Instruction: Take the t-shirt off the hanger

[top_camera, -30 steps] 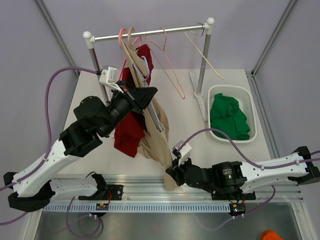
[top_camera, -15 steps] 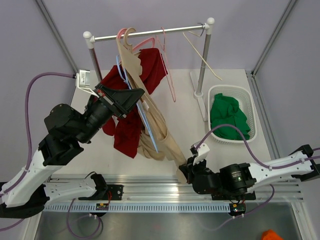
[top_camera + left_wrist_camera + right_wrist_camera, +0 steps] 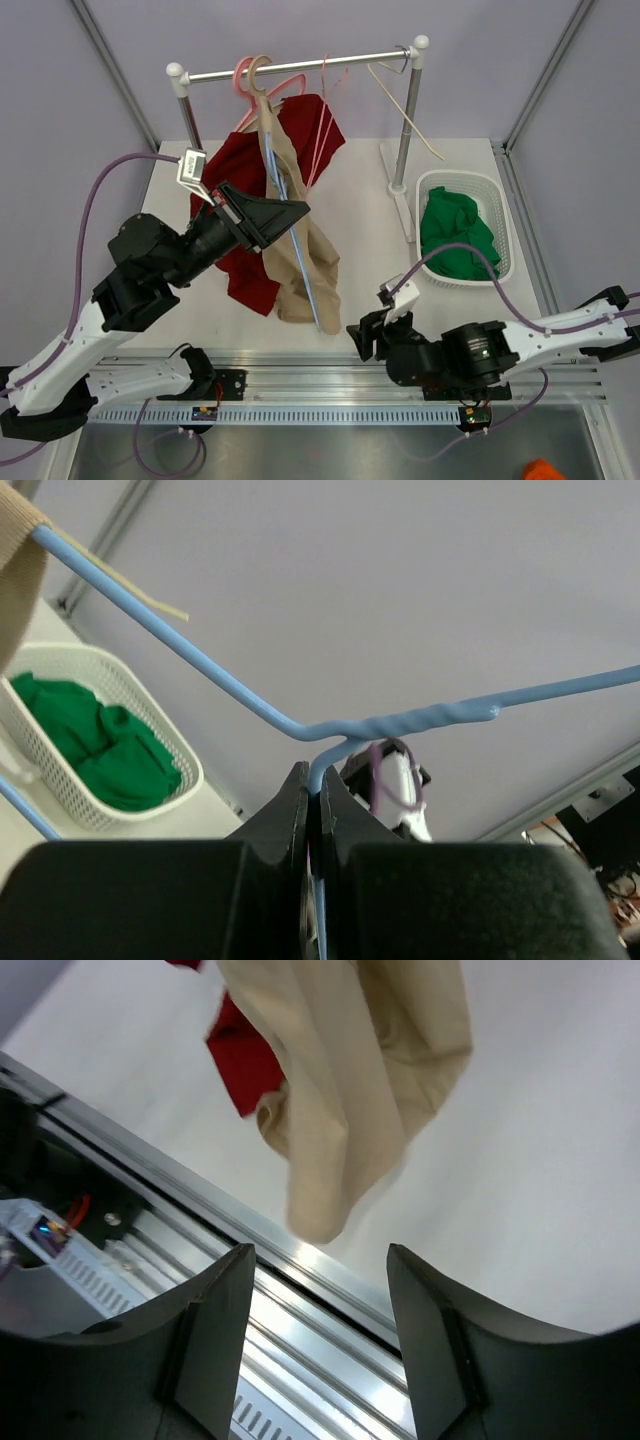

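Note:
I need to slide the shirt off the hanger, so next I should grab the beige t-shirt (image 3: 295, 255) with my right gripper by its ribbed collar (image 3: 268, 129), beside the blue hanger's still-covered arm.
A beige t-shirt (image 3: 295, 255) hangs from a blue wire hanger (image 3: 311, 290) held in my left gripper. My left gripper (image 3: 300, 210) is shut on that hanger's twisted neck (image 3: 318, 770), mid-air beside the shirt. The right gripper (image 3: 365, 338) stands open low at the table's front edge, nothing between its fingers. In the right wrist view the beige hem (image 3: 340, 1110) dangles free above the open right gripper (image 3: 320, 1360). A red t-shirt (image 3: 305, 130) hangs behind the beige one.
The clothes rack (image 3: 300, 65) carries pink hangers (image 3: 322, 110) and a bare wooden hanger (image 3: 410, 115); its right post (image 3: 405, 140) stands by a white basket (image 3: 500, 200) holding a green garment (image 3: 455, 230). An aluminium rail (image 3: 300, 375) runs along the front.
The right gripper opened and let go of the beige hem, which swung back left to hang straighter. The left gripper shifted slightly to the front with the blue hanger in it.

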You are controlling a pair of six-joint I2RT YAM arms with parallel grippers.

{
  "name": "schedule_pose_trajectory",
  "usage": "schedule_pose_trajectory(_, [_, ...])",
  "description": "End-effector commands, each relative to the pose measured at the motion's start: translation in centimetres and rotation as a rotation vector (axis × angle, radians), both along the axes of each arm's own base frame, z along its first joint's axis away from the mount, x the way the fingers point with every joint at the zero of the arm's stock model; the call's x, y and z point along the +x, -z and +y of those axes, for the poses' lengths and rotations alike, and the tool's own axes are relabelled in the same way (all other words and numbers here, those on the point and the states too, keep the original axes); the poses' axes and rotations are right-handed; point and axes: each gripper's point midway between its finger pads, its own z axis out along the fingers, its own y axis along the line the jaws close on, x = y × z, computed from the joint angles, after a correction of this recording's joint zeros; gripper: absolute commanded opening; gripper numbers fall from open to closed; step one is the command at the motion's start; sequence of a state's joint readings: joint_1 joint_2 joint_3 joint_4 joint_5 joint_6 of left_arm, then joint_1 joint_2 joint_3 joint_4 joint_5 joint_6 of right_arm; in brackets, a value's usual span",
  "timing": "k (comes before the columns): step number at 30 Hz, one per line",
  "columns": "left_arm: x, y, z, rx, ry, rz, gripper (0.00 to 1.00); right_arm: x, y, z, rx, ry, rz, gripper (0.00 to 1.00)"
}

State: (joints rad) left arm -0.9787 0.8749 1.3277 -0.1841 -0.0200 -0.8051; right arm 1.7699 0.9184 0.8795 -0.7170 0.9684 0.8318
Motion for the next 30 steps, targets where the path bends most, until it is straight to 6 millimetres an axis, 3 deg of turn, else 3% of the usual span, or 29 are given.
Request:
schedule_pose_trajectory(1, [-1.7, -0.6, -0.2, -0.063, 0.091, -0.027, 0.0, 0.5, -7.6, 0.2, 0.182, -0.063, -0.102, 0.67])
schedule_pose_trajectory(6, [-1.8, 0.5, -0.1, -0.049, 0.091, -0.022, 0.0, 0.0, -15.5, -0.3, 0.331, -0.208, -0.22, 0.67])
schedule_pose_trajectory(9, [-2.3, 0.3, -0.8, -0.038, 0.136, -0.033, 0.0, 0.6, -18.3, 0.0, 0.344, -0.181, -0.282, 0.72])
schedule_pose_trajectory(11, [-2.6, 0.3, -1.1, -0.033, 0.158, -0.038, 0.0, 2.7, -17.9, 0.3, 0.217, -0.099, -0.37, 0.87])
schedule_pose_trajectory(13, [-3.8, -0.3, -1.3, -0.03, 0.22, -0.062, 0.0, 3.8, -17.7, 1.3, 0.199, -0.146, -0.369, 0.88])
schedule_pose_trajectory(14, [-4.2, -0.3, -1.7, -0.022, 0.254, -0.064, 0.0, 6.8, -18.1, 0.1, 0.205, -0.071, -0.382, 0.89])
schedule_pose_trajectory(17, [-7.2, -1.1, -2.2, -0.005, 0.427, -0.103, 0.0, 8.9, -17.6, 0.8, 0.236, -0.169, -0.389, 0.95])
schedule_pose_trajectory(18, [-8.4, -0.9, -2.4, 0.009, 0.501, -0.111, 0.0, 10.9, -17.5, 0.1, 0.226, -0.146, -0.391, 0.97])
schedule_pose_trajectory(23, [-10.2, -0.7, -1.7, 0.019, 0.581, -0.12, 0.0, 11.2, -16.0, 3.7, 0.16, -0.342, -0.372, 0.99])
schedule_pose_trajectory(27, [-11.6, 0.2, -1.4, 0.042, 0.656, -0.109, 0.0, 12.1, -16.1, 4.7, 0.151, -0.381, -0.402, 1.0])
schedule_pose_trajectory(30, [-12.7, 0.5, -1.0, 0.05, 0.713, -0.111, 0.0, 14.3, -15.5, 4.5, 0.145, -0.334, -0.387, 0.99])
